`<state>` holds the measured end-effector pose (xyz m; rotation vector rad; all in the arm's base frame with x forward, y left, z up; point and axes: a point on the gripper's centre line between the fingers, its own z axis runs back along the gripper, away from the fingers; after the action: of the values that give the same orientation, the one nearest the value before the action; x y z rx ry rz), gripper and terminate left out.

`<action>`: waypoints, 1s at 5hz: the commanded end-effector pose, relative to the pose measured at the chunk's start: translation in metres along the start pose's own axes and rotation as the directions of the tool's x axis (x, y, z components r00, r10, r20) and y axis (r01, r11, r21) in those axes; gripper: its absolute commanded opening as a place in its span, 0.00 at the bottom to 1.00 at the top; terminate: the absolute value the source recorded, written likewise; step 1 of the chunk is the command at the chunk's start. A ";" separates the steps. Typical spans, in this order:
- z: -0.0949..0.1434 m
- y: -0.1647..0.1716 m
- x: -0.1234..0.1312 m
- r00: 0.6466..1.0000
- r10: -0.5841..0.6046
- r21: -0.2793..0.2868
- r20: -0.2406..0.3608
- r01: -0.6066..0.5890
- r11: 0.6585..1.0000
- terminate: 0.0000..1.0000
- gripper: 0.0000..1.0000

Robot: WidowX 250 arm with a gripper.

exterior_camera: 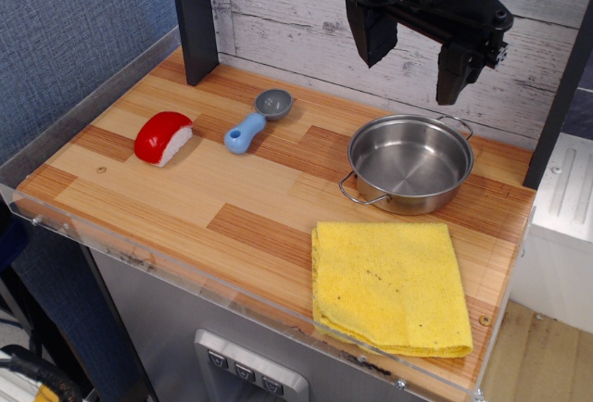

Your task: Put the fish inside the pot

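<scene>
I should next grab the fish by its glossy red top (160, 134) with my gripper, so that I can put the fish inside the pot (410, 162).
The fish (163, 137) is a small toy with a glossy red top and white base. It lies on the left part of the wooden table. The pot (410, 162) is a shallow shiny steel pot with two wire loop handles. It stands empty at the right back of the table. My gripper (414, 61) is black and hangs high above the pot's back rim, far right of the fish. Its two fingers are spread apart and nothing is between them.
A blue-handled grey scoop (257, 119) lies between the fish and the pot. A yellow cloth (389, 284) lies at the front right. A dark post (195, 18) stands at the back left. The table (232, 207) has a clear plastic front rim.
</scene>
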<state>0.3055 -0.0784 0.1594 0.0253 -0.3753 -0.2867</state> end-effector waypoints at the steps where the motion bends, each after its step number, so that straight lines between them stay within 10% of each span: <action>1: 0.000 0.000 0.000 1.000 0.000 0.000 0.000 0.000 1.000 0.00 1.00; 5: -0.027 0.122 -0.047 0.975 0.214 0.093 -0.060 -0.208 0.974 0.00 1.00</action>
<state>0.3060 0.0484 0.1156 0.0699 -0.2790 -0.0613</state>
